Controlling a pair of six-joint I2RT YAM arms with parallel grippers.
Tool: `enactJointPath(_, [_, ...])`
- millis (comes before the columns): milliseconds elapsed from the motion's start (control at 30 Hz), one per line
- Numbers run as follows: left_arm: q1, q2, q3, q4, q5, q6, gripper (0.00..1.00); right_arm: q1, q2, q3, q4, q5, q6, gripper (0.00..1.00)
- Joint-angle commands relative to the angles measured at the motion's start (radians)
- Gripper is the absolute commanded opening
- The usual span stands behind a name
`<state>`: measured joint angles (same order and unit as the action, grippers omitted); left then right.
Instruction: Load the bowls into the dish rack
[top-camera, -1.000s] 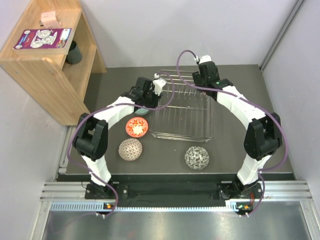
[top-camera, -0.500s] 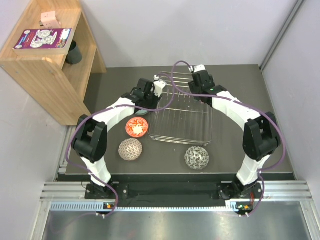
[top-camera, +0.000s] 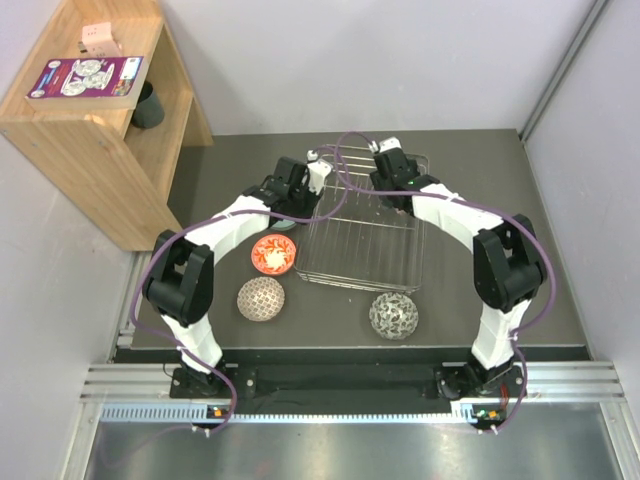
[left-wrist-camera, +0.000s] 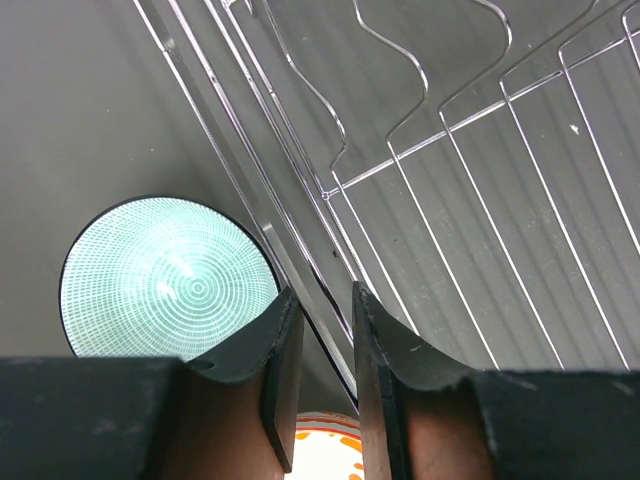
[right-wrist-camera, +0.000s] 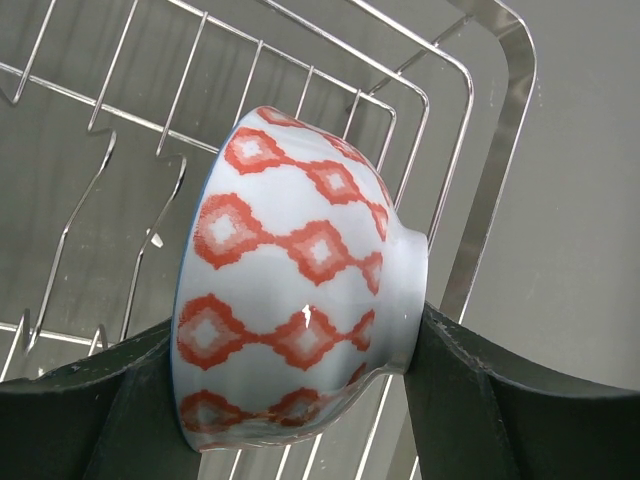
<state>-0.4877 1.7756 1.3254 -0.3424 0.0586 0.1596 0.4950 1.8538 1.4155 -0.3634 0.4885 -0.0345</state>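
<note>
The robot's right gripper is ready to let go and should open now, as the bowl would settle on its side in the rack (top-camera: 365, 235), with the bowl's foot inside the rack's rim.
The silver wire dish rack (top-camera: 365, 235) stands mid-table. My left gripper (top-camera: 312, 178) is shut on its left rim wire (left-wrist-camera: 285, 265), one finger on each side. The mint green bowl (left-wrist-camera: 170, 275) sits outside that rim, mostly under my left arm (top-camera: 283, 224). The red-orange floral bowl (top-camera: 273, 254), beige-brown mesh bowl (top-camera: 261, 298) and grey-white bowl (top-camera: 393, 315) rest on the table. My right gripper (top-camera: 385, 160) is shut on a bowl (right-wrist-camera: 290, 300), white outside with red-orange diamonds. It holds the bowl on its side above the rack's far corner (right-wrist-camera: 497, 150).
A wooden shelf unit (top-camera: 90, 110) stands at the back left with a dark cup (top-camera: 148, 105) and a booklet on it. Walls close in behind and to the right. The arm bases and a metal rail run along the near edge.
My right arm has lowered the bowl over the rack's far right corner. The rack has shifted slightly. My left gripper has stayed on the rim.
</note>
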Motion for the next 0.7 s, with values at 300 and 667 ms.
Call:
enactJointPath(300, [-0.031,-0.045,0.006,-0.033,0.053,0.020,0.43,0.016,0.031,0.071,0.027,-0.059,0.028,0.43])
enactJointPath(667, [-0.031,-0.041,0.011,-0.040,0.049,0.020,0.47,0.022,0.050,0.092,0.006,-0.100,-0.002,0.73])
